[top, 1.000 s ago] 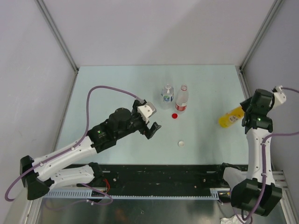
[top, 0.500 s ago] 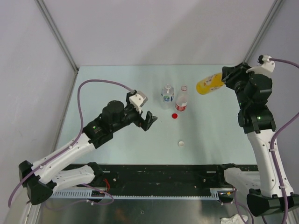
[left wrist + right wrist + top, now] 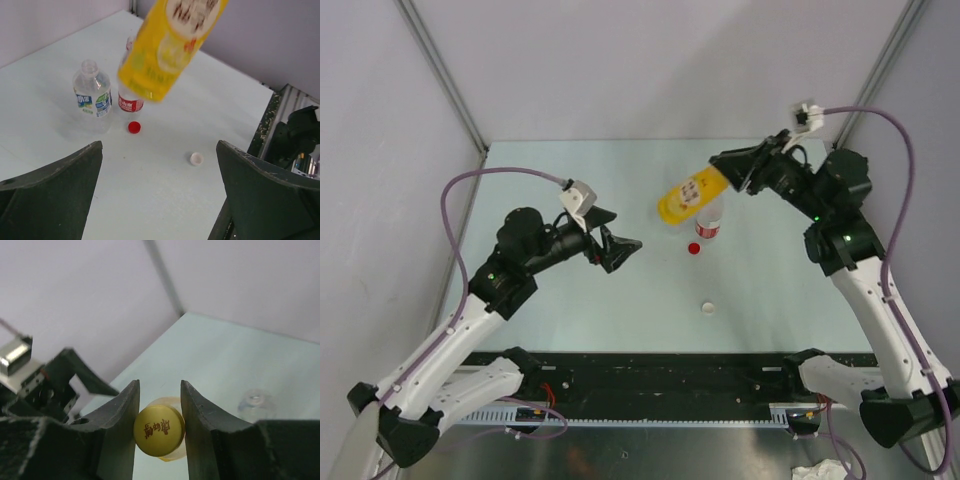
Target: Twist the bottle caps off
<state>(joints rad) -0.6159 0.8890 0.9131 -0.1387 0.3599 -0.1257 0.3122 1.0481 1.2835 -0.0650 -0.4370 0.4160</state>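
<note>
The yellow cap should stay free to unscrew. My left gripper will hold the orange-yellow bottle by the lower body near its base (image 3: 679, 203) (image 3: 152, 64) next.
My right gripper (image 3: 735, 172) is shut on the yellow cap (image 3: 159, 430) of the orange-yellow bottle (image 3: 689, 196) and holds it in the air, tilted, over the table's middle back. The bottle also fills the top of the left wrist view (image 3: 167, 45). My left gripper (image 3: 620, 250) is open and empty, raised left of the bottles, facing them. The blue-green label bottle (image 3: 92, 95) and the red label bottle (image 3: 131, 102) stand uncapped. The red cap (image 3: 694, 248) and the white cap (image 3: 708, 308) lie loose on the table.
Grey enclosure walls (image 3: 410, 150) close in the table on the left, back and right. A black rail (image 3: 660, 375) runs along the near edge between the arm bases.
My right arm has lifted the orange-yellow bottle from the table's right side and swung it left, over the standing bottles. My left gripper has moved back and left and risen.
</note>
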